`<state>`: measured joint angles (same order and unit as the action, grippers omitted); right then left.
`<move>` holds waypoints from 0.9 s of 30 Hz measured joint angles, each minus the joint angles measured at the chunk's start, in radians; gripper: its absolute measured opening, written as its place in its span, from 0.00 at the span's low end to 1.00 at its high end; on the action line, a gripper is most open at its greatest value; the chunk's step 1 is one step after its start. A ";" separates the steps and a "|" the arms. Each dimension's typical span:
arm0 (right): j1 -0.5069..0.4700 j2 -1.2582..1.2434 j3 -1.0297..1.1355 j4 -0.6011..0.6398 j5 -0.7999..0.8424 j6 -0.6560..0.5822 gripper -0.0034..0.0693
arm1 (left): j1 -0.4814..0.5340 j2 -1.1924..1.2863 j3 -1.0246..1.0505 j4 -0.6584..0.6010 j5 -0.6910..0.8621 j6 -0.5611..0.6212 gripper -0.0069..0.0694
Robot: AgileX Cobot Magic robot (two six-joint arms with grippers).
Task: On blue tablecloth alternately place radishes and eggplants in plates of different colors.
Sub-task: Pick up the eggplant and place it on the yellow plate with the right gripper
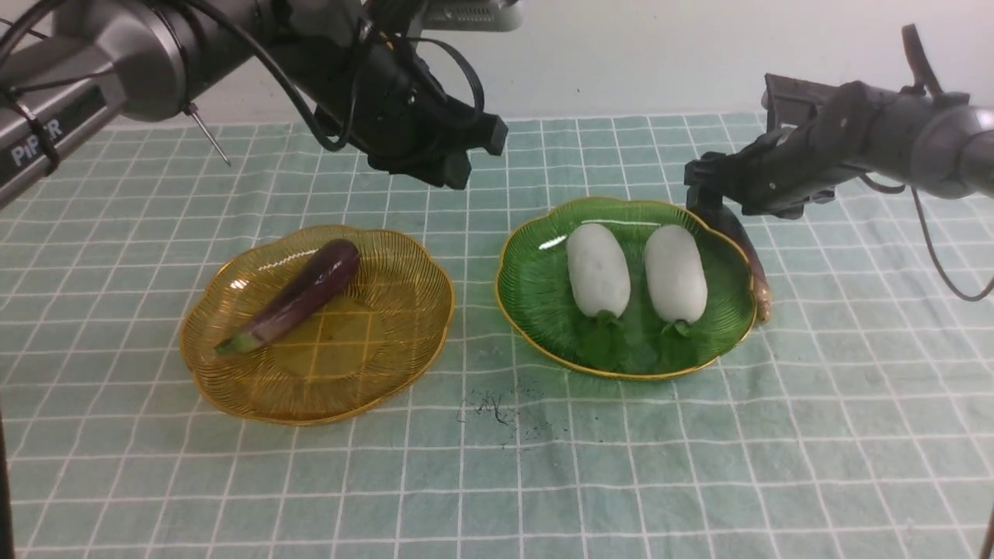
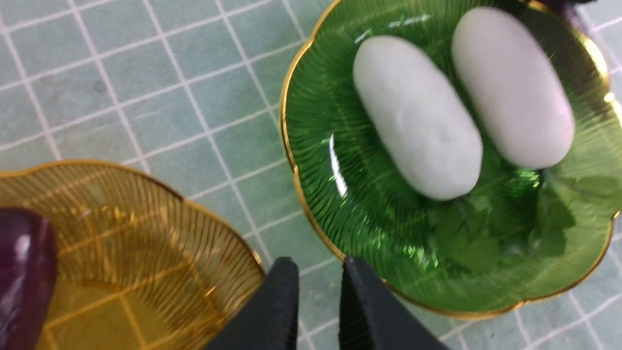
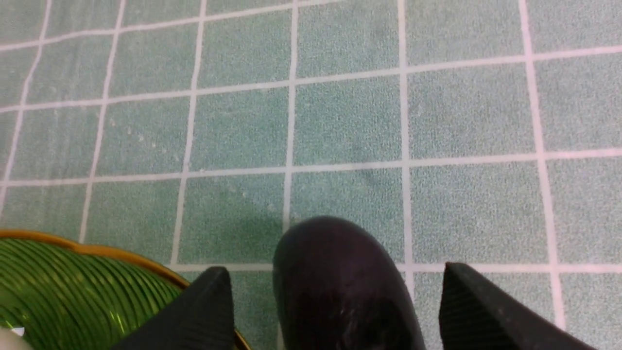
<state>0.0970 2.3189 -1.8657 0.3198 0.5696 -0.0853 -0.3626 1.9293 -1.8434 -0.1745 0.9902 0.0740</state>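
Note:
The robot should next use its right gripper to grab the second eggplant by its rounded purple end, so that it can pair it with the eggplant in the amber plate (image 1: 388, 349).
On the blue tablecloth (image 1: 699, 466), the amber plate (image 1: 388, 349) holds one dark purple eggplant (image 1: 303, 295), seen at the edge of the left wrist view (image 2: 24, 272). The green plate (image 1: 536, 326) holds two white radishes (image 1: 596, 268) (image 1: 675, 272), leaves toward me. The second eggplant (image 1: 745, 248) lies on the cloth against the green plate's right rim. My right gripper (image 1: 699, 186) is open and straddles its far end (image 3: 340, 291), with gaps on both sides. My left gripper (image 1: 474, 155) hangs above the cloth behind and between the plates, its fingers (image 2: 284, 291) nearly together and empty.
A dark smudge (image 1: 497, 407) marks the cloth in front, between the plates. A white wall stands behind the table's far edge. The cloth shows slight wrinkles at the front.

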 joint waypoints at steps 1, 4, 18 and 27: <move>0.000 0.000 0.000 0.000 -0.008 0.000 0.76 | 0.000 0.000 0.000 0.010 0.015 0.000 0.21; -0.002 0.000 0.000 -0.001 -0.035 0.000 0.76 | 0.000 0.000 0.000 0.036 0.062 0.000 0.19; -0.010 0.057 0.000 -0.017 -0.071 -0.001 0.74 | 0.000 0.000 0.000 0.080 0.153 0.000 0.18; -0.034 0.047 0.000 -0.033 -0.002 -0.001 0.54 | 0.000 -0.004 0.000 0.087 0.202 -0.012 0.18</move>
<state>0.0633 2.3656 -1.8657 0.2868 0.5672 -0.0860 -0.3626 1.9257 -1.8437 -0.0877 1.1925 0.0623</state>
